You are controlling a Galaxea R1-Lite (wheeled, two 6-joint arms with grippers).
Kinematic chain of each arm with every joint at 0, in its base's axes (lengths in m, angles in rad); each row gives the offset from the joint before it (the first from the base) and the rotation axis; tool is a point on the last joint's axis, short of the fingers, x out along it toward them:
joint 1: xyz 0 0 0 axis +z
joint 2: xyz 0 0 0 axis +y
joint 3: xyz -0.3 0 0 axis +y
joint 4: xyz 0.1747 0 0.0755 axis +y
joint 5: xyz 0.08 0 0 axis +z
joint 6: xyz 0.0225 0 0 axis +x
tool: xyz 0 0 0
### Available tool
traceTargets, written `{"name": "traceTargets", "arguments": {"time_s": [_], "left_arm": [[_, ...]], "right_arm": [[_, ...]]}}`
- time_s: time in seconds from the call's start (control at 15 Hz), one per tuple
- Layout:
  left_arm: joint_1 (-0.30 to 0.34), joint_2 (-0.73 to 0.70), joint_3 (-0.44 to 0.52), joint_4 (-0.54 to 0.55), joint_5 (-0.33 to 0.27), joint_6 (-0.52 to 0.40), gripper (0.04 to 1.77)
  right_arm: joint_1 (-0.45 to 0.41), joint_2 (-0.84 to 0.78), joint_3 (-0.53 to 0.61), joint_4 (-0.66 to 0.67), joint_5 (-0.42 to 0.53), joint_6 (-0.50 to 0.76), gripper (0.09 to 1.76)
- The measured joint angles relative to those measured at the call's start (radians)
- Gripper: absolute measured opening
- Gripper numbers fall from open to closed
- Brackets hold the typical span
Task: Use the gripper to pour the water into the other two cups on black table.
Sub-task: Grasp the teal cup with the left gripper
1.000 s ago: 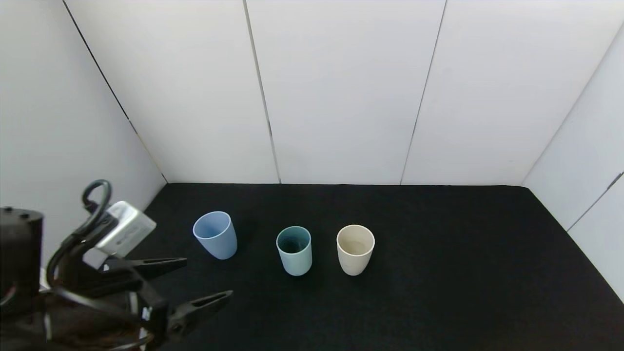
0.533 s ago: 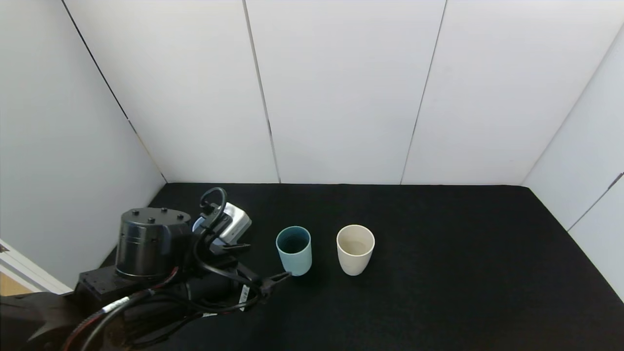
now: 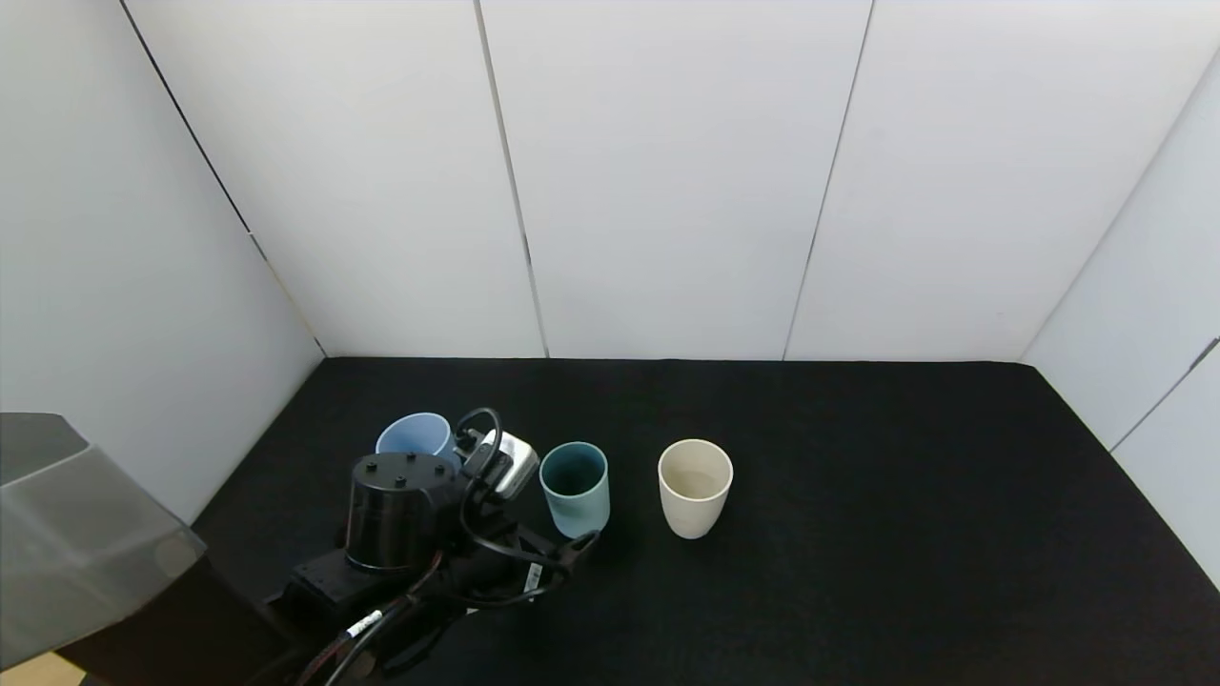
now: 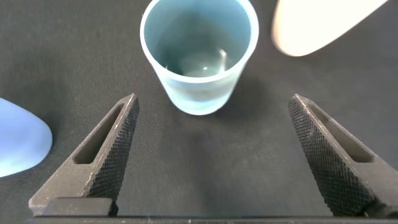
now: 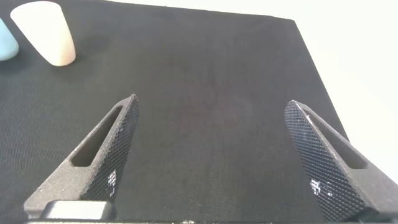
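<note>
The rim of the teal-green cup needs to stay free for pouring, so next my left gripper should grip the teal-green cup by its side [image 3: 579, 511] [image 4: 199, 97].
On the black table [image 3: 858, 534] stand a periwinkle-blue cup [image 3: 412, 436], a teal-green cup [image 3: 575, 489] and a cream-white cup [image 3: 695, 488] in a row. My left gripper [image 3: 547, 524] is open just in front of the teal cup, with the blue cup partly hidden behind the arm. In the left wrist view the teal cup [image 4: 199, 53] has some water in it and its base sits level with the open gripper's [image 4: 212, 101] fingertips, untouched. The blue cup [image 4: 18, 146] and cream cup [image 4: 317, 25] flank it. My right gripper [image 5: 211, 109] is open and empty over bare table, off to the side of the cream cup [image 5: 46, 34].
White wall panels [image 3: 667, 191] close the table in at the back and both sides. The grey shell of my left arm is at the near left. The table's side edge [image 5: 317, 68] shows in the right wrist view.
My left arm has swung from the near left corner in toward the teal cup, passing in front of the blue cup. The cups have not moved.
</note>
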Motion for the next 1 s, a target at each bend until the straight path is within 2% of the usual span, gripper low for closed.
{"name": "traceTargets", "arguments": {"time_s": [0.27, 1.0], "left_arm": [[-0.001, 0.100, -0.012, -0.139, 0.013, 0.001, 1.72], [0.001, 0.203, -0.155, -0.131, 0.009, 0.009, 1.72]], "right_arm": [[0.000, 0.000, 0.000, 0.000, 0.000, 0.000, 1.71], [0.000, 0.000, 0.000, 0.000, 0.000, 0.000, 1.71]]}}
